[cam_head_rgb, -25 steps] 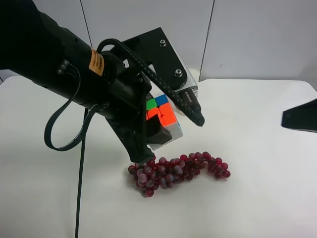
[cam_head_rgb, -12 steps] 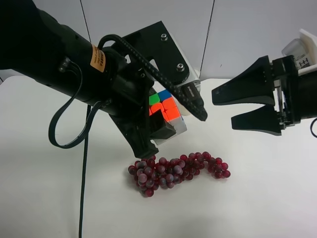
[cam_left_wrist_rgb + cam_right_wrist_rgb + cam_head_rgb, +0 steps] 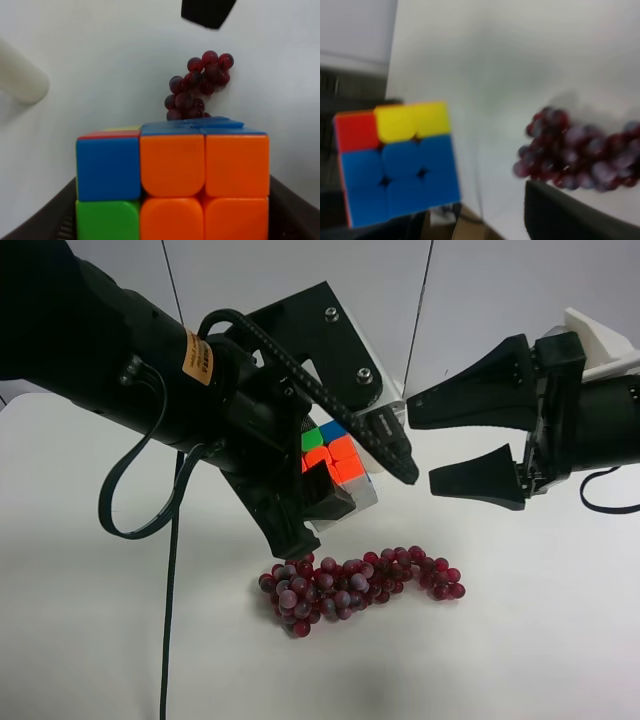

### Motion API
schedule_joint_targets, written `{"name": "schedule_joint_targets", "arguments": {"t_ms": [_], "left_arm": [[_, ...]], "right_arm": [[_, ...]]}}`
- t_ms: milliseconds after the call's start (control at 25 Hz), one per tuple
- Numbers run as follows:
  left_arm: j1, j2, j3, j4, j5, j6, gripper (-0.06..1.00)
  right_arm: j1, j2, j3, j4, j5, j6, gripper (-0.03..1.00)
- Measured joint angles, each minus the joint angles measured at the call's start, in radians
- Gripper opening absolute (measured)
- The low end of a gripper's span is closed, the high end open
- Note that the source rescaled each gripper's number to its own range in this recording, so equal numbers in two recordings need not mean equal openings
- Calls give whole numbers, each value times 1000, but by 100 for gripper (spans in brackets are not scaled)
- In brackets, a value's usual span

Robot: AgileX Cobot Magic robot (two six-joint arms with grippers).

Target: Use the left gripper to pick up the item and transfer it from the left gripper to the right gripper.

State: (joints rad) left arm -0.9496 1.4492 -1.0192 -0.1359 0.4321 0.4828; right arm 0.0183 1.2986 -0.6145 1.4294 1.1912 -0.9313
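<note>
My right gripper should next grab the colour cube by its blue-cornered end [image 3: 334, 431], to take the cube over from my left gripper.
A colour cube [image 3: 335, 465] with orange, green and blue faces hangs above the white table [image 3: 520, 660]. My left gripper [image 3: 345, 510], on the black arm at the exterior high view's left, is shut on it. The cube fills the left wrist view [image 3: 172, 180] between the dark fingers [image 3: 295, 210]. My right gripper [image 3: 421, 447], on the arm at that view's right, is open, empty and level with the cube, a short gap from it. The right wrist view shows the cube's blue, yellow and red side [image 3: 395, 160], blurred.
A bunch of dark red grapes [image 3: 360, 580] lies on the table below the cube; it also shows in the right wrist view [image 3: 580, 155] and the left wrist view [image 3: 197, 90]. A white cylinder [image 3: 20, 75] stands upright behind. White wall panels [image 3: 520, 320] stand at the back.
The right arm has come in from the exterior high view's right edge with its jaws open, closing on the cube. The left arm rose slightly, then held still with the cube.
</note>
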Motion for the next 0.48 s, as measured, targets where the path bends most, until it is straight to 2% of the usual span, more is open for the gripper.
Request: {"name": "schedule_joint_targets", "arguments": {"t_ms": [120, 240, 480], "left_arm": [[-1, 0, 0, 0, 0, 2, 0], [-12, 0, 0, 0, 0, 17, 0], [-16, 0, 0, -18, 0, 47, 0]], "right_arm": [[92, 25, 0, 22, -4, -7, 100], [164, 47, 0, 53, -47, -19, 100], [209, 56, 0, 119, -103, -46, 100]]}}
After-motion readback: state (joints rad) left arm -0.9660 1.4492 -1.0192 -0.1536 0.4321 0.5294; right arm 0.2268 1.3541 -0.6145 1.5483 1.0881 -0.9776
